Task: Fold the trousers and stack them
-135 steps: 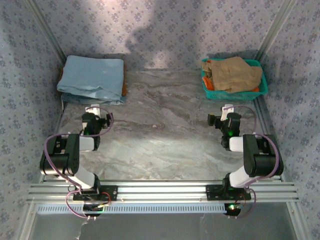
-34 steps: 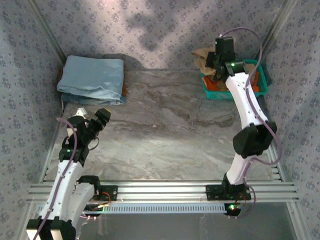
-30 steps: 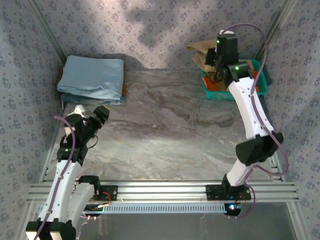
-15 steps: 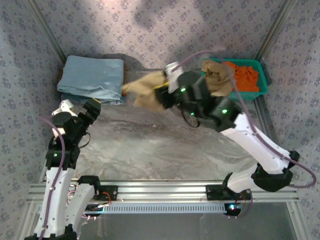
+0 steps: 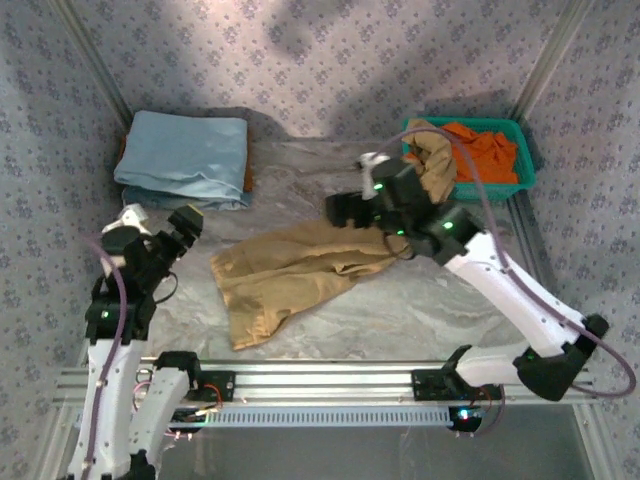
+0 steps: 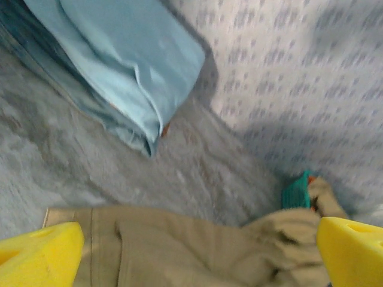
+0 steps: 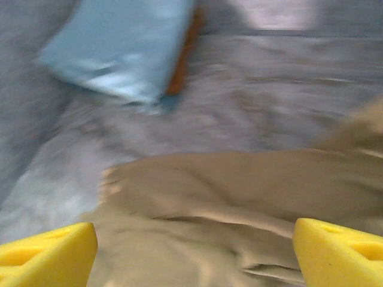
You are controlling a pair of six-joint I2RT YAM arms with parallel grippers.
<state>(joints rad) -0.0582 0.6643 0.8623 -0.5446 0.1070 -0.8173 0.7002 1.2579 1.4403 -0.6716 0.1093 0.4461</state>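
Observation:
The left gripper should next grab the tan trousers (image 5: 290, 275) by the waistband edge (image 5: 219, 267), so the legs stay free to be spread out for folding.
The tan trousers (image 5: 290, 275) lie spread and crumpled on the table's middle left, one end running toward the near edge. My right gripper (image 5: 345, 210) hovers over their far edge. In the right wrist view its yellow fingertips (image 7: 45, 254) stand wide apart, so the right gripper (image 7: 191, 257) is open, with the trousers (image 7: 239, 197) lying loose below. My left gripper (image 5: 188, 220) hangs open just left of the trousers. From the left wrist, the left gripper (image 6: 197, 257) looks across the trousers (image 6: 179, 251) with nothing held.
A light blue folded cloth (image 5: 185, 155) sits at the back left, also in the wrist views (image 6: 119, 60) (image 7: 119, 48). The teal basket (image 5: 520, 182) at the back right holds an orange garment (image 5: 490, 150), and the other end of the tan trousers (image 5: 432, 160) hangs over its left side.
My right arm swung one end of the trousers from the basket across to the table's middle left, opened and let it drop. The left arm rose and shifted slightly left.

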